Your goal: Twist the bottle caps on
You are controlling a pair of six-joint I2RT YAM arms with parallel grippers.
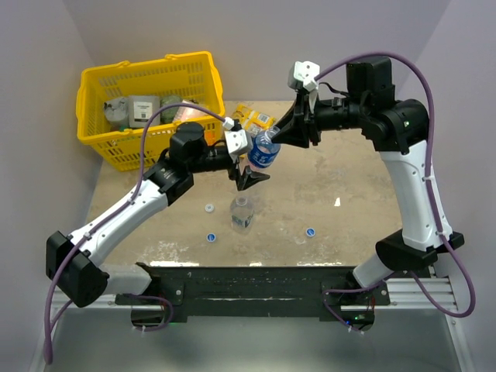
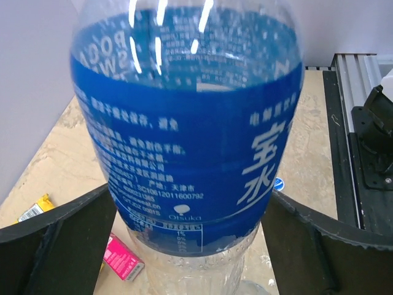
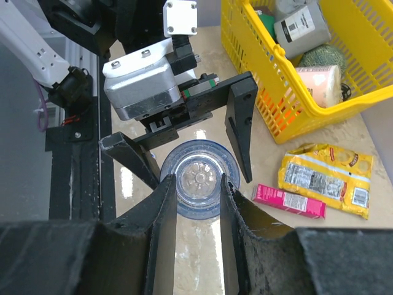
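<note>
I need to grab the bottle around its blue-labelled body [image 1: 262, 156] [image 2: 191, 187] with my left gripper next, so its end in my right gripper stays free for screwing on its cap.
My right gripper [image 1: 277, 139] is shut on one end of a clear bottle with a dark blue label [image 1: 266, 151], holding it tilted above the table. In the right wrist view the round bottle end [image 3: 199, 181] sits between my right gripper's [image 3: 198, 184] fingers. My left gripper [image 1: 251, 178] stands open around the bottle's other part. The blue label [image 2: 190, 135] fills the left wrist view, with a gap to each finger. A second clear bottle [image 1: 242, 213] stands below. On the table lie a whitish cap [image 1: 208, 208] and two blue caps [image 1: 211, 236] [image 1: 310, 232].
A yellow basket [image 1: 93, 97] holding tins and packets stands at the back left. Yellow snack packets [image 1: 256, 118] and a pink packet [image 3: 288, 201] lie behind the bottles. Walls close in the table on the left and at the back.
</note>
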